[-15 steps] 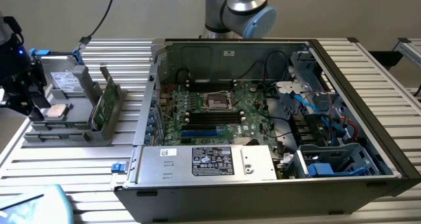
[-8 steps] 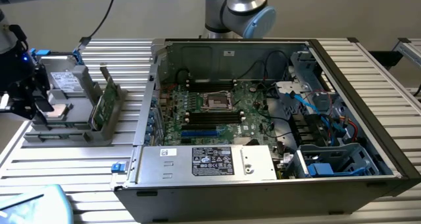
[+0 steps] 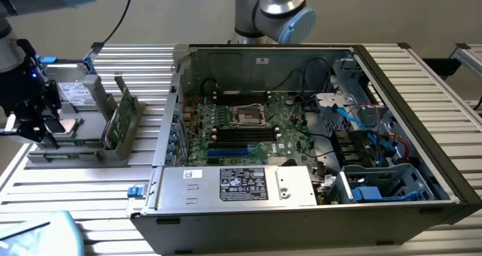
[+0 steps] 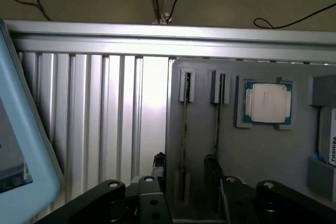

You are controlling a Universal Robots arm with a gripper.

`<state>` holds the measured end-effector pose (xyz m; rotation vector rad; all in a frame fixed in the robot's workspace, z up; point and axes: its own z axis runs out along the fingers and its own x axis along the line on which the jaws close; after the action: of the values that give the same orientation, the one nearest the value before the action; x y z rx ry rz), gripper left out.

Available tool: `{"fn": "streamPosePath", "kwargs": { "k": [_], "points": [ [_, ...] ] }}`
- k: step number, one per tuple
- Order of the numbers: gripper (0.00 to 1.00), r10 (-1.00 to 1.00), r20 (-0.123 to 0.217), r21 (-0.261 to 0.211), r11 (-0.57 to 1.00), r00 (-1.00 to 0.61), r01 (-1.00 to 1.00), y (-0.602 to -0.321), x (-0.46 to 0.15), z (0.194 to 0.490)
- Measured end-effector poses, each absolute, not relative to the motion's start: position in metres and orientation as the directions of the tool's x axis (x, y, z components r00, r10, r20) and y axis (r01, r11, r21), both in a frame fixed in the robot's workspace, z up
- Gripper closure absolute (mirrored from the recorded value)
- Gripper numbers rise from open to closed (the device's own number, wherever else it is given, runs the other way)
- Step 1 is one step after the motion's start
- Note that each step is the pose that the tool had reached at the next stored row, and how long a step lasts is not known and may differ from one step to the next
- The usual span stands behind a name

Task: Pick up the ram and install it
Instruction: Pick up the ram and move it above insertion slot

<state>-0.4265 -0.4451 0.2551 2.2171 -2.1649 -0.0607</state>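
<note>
I will next pick up the ram by pinching its exposed upper edge (image 3: 66, 153) between the grey holder posts that hold its ends.
The ram (image 4: 185, 129) stands on edge in a slot of the grey holder (image 4: 252, 150), seen as a thin dark line. A second thin board (image 4: 218, 119) stands parallel beside it. My gripper (image 4: 185, 179) is open above the holder, and in the wrist view its two black fingers (image 4: 157, 169) fall on either side of the ram's line, holding nothing. In the exterior view the gripper (image 3: 38, 136) hangs over the holder (image 3: 75, 151) at that view's left, where green boards (image 3: 121, 120) stand upright. The open computer case (image 3: 301, 132) has its motherboard (image 3: 249, 126) exposed.
A square silver processor chip (image 4: 268, 103) and a hard drive (image 4: 328, 148) lie in the holder beside the boards. The base of my own arm (image 3: 275, 10) stands behind the case. The ribbed aluminium table (image 3: 83, 182) carries everything. A pale blue object (image 3: 34, 233) sits at the near left corner.
</note>
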Motion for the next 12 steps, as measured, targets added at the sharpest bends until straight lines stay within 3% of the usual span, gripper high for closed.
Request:
{"fn": "streamPosePath", "kwargs": {
  "k": [12],
  "points": [
    [0.57, -1.000, 0.001, 0.057, 0.006, -0.006, -0.998, -0.446, -0.426, 0.233]
  ]
}}
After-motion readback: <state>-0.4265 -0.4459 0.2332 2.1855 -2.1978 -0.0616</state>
